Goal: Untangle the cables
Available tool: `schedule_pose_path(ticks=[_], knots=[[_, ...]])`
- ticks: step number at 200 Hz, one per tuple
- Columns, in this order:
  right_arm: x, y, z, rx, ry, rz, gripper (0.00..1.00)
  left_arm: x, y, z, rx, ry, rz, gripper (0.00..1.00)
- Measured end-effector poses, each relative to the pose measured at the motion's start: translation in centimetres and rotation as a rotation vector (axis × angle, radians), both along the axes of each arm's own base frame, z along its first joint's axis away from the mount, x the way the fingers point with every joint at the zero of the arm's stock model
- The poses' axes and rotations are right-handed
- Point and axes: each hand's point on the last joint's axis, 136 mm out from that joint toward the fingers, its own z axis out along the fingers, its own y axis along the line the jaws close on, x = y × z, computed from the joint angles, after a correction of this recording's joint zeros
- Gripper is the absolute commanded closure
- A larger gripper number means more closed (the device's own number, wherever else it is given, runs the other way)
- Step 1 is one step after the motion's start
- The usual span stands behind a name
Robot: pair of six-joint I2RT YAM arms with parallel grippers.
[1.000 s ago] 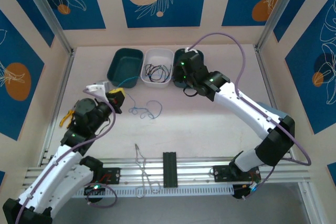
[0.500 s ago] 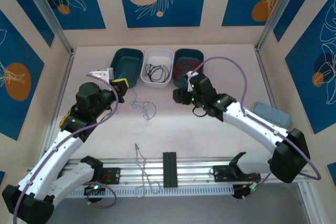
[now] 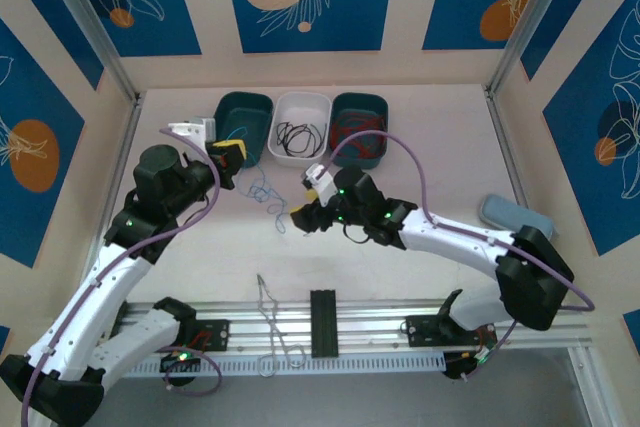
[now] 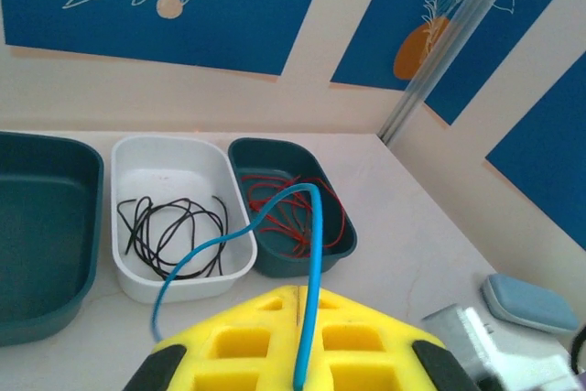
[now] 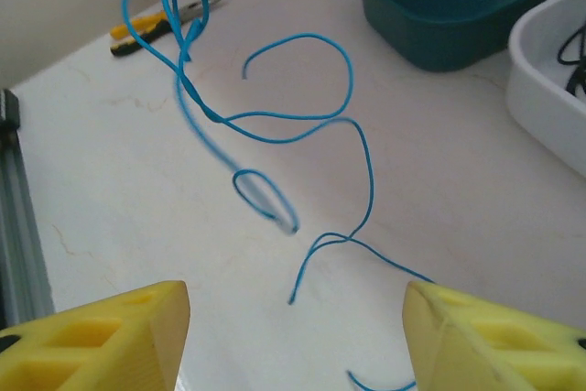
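Note:
The right gripper grabs the blue cable near its loose end [image 5: 298,282] next, which leaves the looped length free to untangle.
My left gripper [image 3: 226,157] is shut on a blue cable [image 3: 267,194], which runs out from between the closed yellow fingers [image 4: 275,327] and arcs up [image 4: 312,226]. The cable's free length hangs and loops down to the table [image 5: 275,116]. My right gripper [image 3: 298,217] stands open just right of that dangling cable, low over the table, with a loose blue end lying between its spread fingers [image 5: 295,298]. Black cables [image 3: 300,134] lie in the white tray [image 4: 197,148]. Red cables [image 3: 358,137] lie in the right teal tray [image 4: 275,267].
An empty teal tray [image 3: 243,117] sits left of the white one. Yellow-handled pliers [image 5: 156,23] lie on the table's left side. A silvery wire loop [image 3: 270,317] lies near the front rail, beside a black block [image 3: 323,322]. A blue-grey pad [image 3: 515,215] sits at far right.
My right gripper left the red tray, swung left and forward to the blue cable, and opened. My left gripper moved back and up, drawing the blue cable with it.

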Motion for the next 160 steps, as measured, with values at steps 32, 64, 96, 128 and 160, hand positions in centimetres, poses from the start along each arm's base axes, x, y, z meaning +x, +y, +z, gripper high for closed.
schedule_pose_path(ticks=[32, 64, 96, 128, 160], knots=[[1.0, 2.2, 0.0, -0.030, -0.066, 0.045, 0.38, -0.1, -0.4, -0.4, 0.003, 0.017, -0.022, 1.00], [2.1, 3.5, 1.0, -0.023, -0.120, 0.067, 0.45, -0.3, -0.6, -0.4, 0.001, 0.019, -0.038, 1.00], [2.6, 4.5, 0.7, -0.026, -0.130, 0.084, 0.59, -0.4, -0.7, -0.3, -0.002, 0.018, -0.046, 1.00], [2.7, 4.9, -0.2, -0.038, -0.112, 0.095, 0.91, -0.3, -0.9, 0.3, -0.005, 0.015, -0.057, 1.00], [2.8, 4.8, -0.5, -0.038, -0.102, 0.086, 1.00, -0.5, -0.8, 1.4, 0.003, -0.002, -0.054, 1.00]])
